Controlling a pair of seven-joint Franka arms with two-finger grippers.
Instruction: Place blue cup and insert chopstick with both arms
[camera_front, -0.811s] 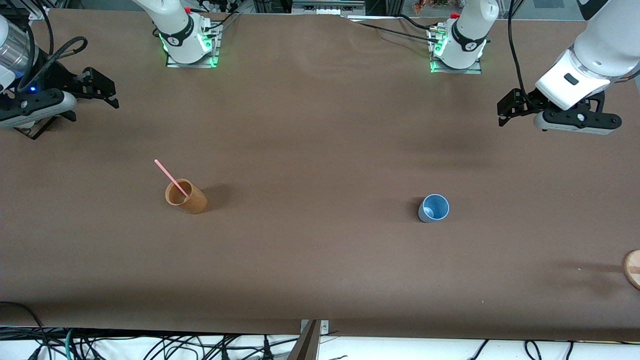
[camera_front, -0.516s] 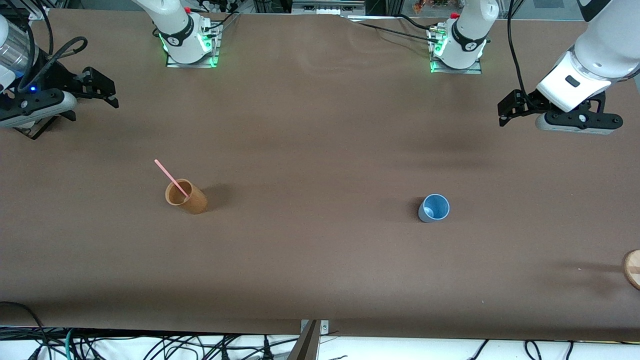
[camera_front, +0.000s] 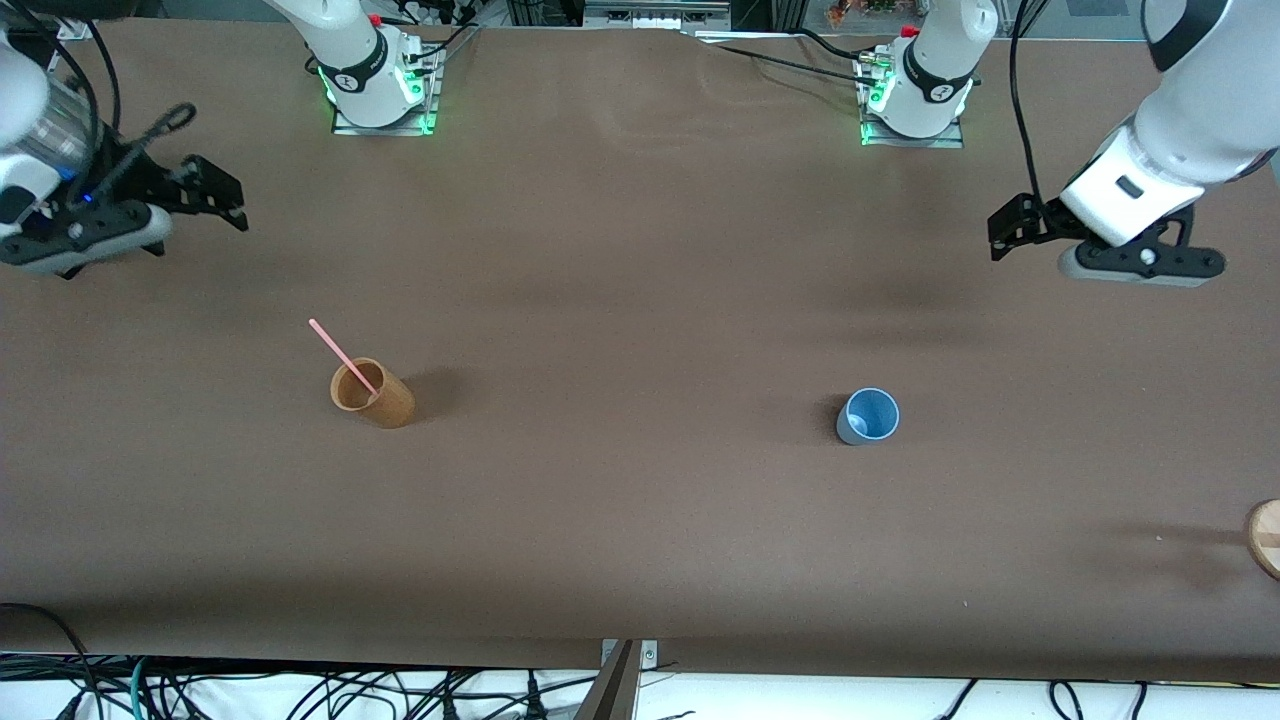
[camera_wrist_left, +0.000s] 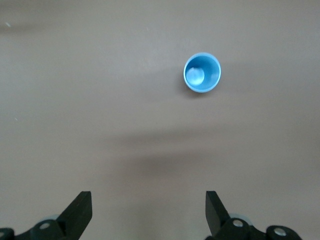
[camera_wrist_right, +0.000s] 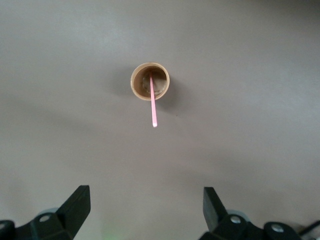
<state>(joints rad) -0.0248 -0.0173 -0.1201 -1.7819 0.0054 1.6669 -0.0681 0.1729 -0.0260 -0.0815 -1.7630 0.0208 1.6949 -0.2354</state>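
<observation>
The pink chopstick needs to go into the blue cup, so my right gripper should grab it by its exposed upper end next.
The blue cup stands upright and empty on the brown table, toward the left arm's end; it also shows in the left wrist view. The pink chopstick leans in a tan wooden cup toward the right arm's end; the right wrist view shows the chopstick and the wooden cup. My left gripper hangs open and empty over bare table at the left arm's end. My right gripper hangs open and empty over bare table at the right arm's end.
A round wooden disc lies at the table's edge at the left arm's end, nearer to the front camera than the blue cup. The two arm bases stand along the table's back edge.
Both grippers have shifted a little over the table toward the cups. The cups and the chopstick have not moved.
</observation>
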